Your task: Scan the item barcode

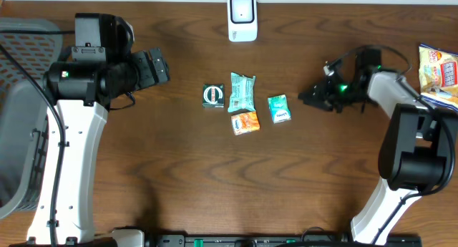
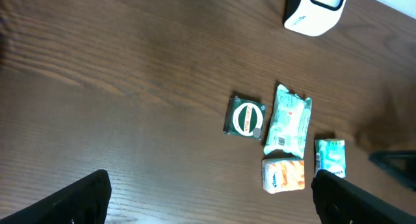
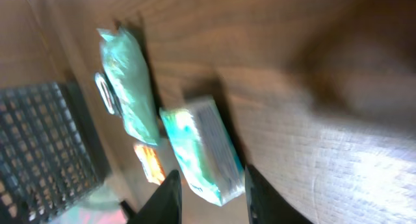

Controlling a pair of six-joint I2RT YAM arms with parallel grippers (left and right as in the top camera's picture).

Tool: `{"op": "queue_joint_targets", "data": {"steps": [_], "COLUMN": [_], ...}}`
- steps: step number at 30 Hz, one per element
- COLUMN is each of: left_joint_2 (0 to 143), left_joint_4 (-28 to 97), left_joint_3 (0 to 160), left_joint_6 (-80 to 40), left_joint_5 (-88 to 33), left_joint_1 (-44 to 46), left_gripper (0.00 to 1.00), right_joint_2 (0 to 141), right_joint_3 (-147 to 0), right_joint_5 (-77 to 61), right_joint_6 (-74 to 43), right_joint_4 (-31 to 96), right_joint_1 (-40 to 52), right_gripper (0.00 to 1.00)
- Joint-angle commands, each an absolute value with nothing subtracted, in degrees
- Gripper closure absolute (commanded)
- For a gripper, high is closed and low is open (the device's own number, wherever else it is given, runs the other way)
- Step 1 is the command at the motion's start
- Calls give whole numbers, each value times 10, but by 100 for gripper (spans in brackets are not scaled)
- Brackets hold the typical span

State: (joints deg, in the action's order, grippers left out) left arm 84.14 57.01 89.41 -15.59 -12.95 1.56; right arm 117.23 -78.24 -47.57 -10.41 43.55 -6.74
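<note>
My right gripper grabs the small teal pack's nearest edge next, leaving the rest exposed to present the pack's barcode to the scanner point(image 1: 242, 18).
A white scanner point(image 1: 242, 18) stands at the back of the table, also visible in the left wrist view as the scanner point(image 2: 315, 10). In front of it lie a dark green packet point(image 1: 213, 96), a teal wipes pack point(image 1: 242, 91), an orange pack point(image 1: 245, 122) and a small teal pack point(image 1: 279, 109). My right gripper point(image 1: 306, 98) hovers just right of the small teal pack, apart from it. In the right wrist view the right gripper point(image 3: 214, 201) is partly open, with the small teal pack point(image 3: 201, 149) lying just beyond its tips. My left gripper point(image 1: 159, 66) point(image 2: 211, 198) is wide open, well left of the items.
A grey mesh basket point(image 1: 21, 111) stands at the left edge. A crisp bag point(image 1: 438, 75) lies at the right edge beside the right arm. Bare wood lies in front of the items.
</note>
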Motion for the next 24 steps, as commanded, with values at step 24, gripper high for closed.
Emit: {"op": "queue_joint_targets", "data": {"steps": [24], "left_joint_2": [842], "left_joint_4": [572], "left_joint_3": [896], "left_joint_6": [-152], "left_joint_5": [-128], "left_joint_1": [14], "left_gripper": [2], "right_joint_2": [1170], "right_joint_3": [-726], "right_joint_5": [-237], "right_joint_6": [-124], "right_joint_4": [364], "right_joint_1": [103], "right_gripper": [89]}}
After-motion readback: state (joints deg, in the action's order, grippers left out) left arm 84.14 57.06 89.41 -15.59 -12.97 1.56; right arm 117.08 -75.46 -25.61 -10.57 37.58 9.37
